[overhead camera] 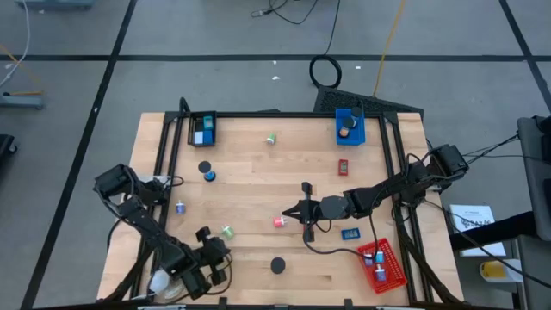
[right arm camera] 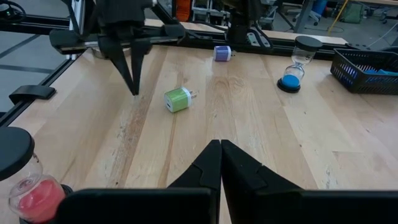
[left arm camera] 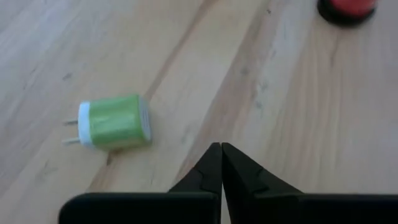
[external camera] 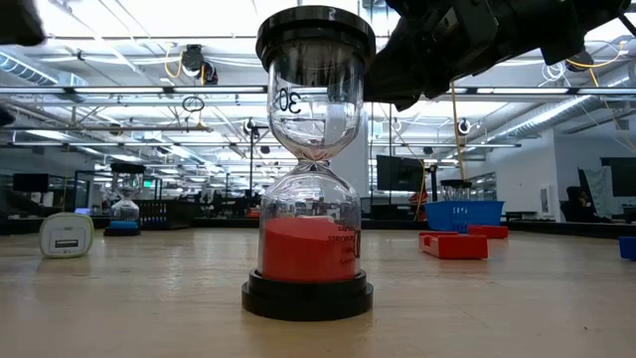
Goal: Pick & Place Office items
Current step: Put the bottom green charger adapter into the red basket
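Note:
The charger plug is beside my left gripper's shut fingers. The fingers reopen next to grab the plug by its green body (overhead camera: 227,232) (left arm camera: 118,122).
A green and white charger plug (left arm camera: 115,121) (overhead camera: 227,231) lies on its side on the wooden table, prongs toward the back of the table. My left gripper (left arm camera: 221,147) (overhead camera: 207,234) (right arm camera: 134,90) is shut with nothing in it; it points down just beside the plug, apart from it. My right gripper (right arm camera: 219,143) (overhead camera: 291,210) hangs shut over the table's middle, beyond a red-sand hourglass (overhead camera: 279,222) (right arm camera: 34,190). Other office items lie scattered: a purple plug (overhead camera: 180,207) (right arm camera: 222,53), a blue hourglass (overhead camera: 210,176) (right arm camera: 291,79) and a small green item (overhead camera: 271,138).
A black tray (overhead camera: 202,127) stands at the far left, a blue tray (overhead camera: 349,125) at the far right, a red tray (overhead camera: 385,263) at the near right. A black-capped hourglass with red sand (external camera: 309,164) (overhead camera: 277,265) stands near the front edge. Red (overhead camera: 344,164) and blue (overhead camera: 350,232) items lie at the right.

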Robot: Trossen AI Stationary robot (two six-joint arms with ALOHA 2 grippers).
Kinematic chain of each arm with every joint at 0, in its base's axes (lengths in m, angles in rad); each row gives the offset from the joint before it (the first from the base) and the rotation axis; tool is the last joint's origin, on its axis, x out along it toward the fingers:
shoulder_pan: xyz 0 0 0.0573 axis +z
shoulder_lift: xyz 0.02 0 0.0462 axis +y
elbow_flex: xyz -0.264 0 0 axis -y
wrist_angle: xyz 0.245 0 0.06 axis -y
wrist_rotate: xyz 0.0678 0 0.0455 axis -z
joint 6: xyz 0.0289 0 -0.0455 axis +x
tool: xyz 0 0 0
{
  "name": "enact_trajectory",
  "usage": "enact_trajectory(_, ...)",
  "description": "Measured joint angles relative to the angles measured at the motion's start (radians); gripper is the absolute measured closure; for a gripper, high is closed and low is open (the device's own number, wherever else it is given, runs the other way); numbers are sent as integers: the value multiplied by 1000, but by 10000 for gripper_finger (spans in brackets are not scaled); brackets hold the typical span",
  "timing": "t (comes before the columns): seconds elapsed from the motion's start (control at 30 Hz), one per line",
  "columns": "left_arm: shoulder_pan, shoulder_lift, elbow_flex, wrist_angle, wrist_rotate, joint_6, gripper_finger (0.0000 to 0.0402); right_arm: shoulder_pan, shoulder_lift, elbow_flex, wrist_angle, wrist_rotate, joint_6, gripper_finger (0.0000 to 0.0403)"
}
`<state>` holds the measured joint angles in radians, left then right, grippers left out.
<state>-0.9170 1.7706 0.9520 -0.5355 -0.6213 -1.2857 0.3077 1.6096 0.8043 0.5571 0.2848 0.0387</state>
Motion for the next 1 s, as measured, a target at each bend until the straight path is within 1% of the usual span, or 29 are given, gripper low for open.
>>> enact_trajectory(0.03, 7, 0, 0, 3, 2, 0, 388, 0, 0, 0, 0, 0, 0, 399)
enact_trajectory(0.1, 16, 0, 0, 5, 21, 2, 361, 0, 0, 0, 0, 0, 0, 399)
enact_trajectory(0.23, 21, 0, 0, 5, 52, -30, 282, 0, 0, 0, 0, -1, 0, 399)
enact_trajectory(0.33, 27, 0, 0, 1, 52, -16, 219, 0, 0, 0, 0, -2, 0, 399)
enact_trajectory(0.43, 26, 0, 0, -43, 40, -61, 173, 0, 0, 0, 0, -2, 1, 399)
enact_trajectory(0.53, 14, 0, 0, -129, 35, -175, 152, 1, 0, 0, 0, -2, 1, 399)
enact_trajectory(0.6, 3, 0, 0, -168, 12, -257, 143, 1, 0, 0, 0, -2, 1, 399)
enact_trajectory(0.73, 2, 0, 0, -167, -51, -378, 122, 2, 0, 0, 0, -2, 1, 399)
enact_trajectory(0.87, 21, 26, 0, -169, -92, -446, 101, 2, 0, 0, 0, -2, 1, 399)
enact_trajectory(1.0, 63, 54, 0, -170, -128, -471, 95, 2, 0, 0, 0, -2, 2, 399)
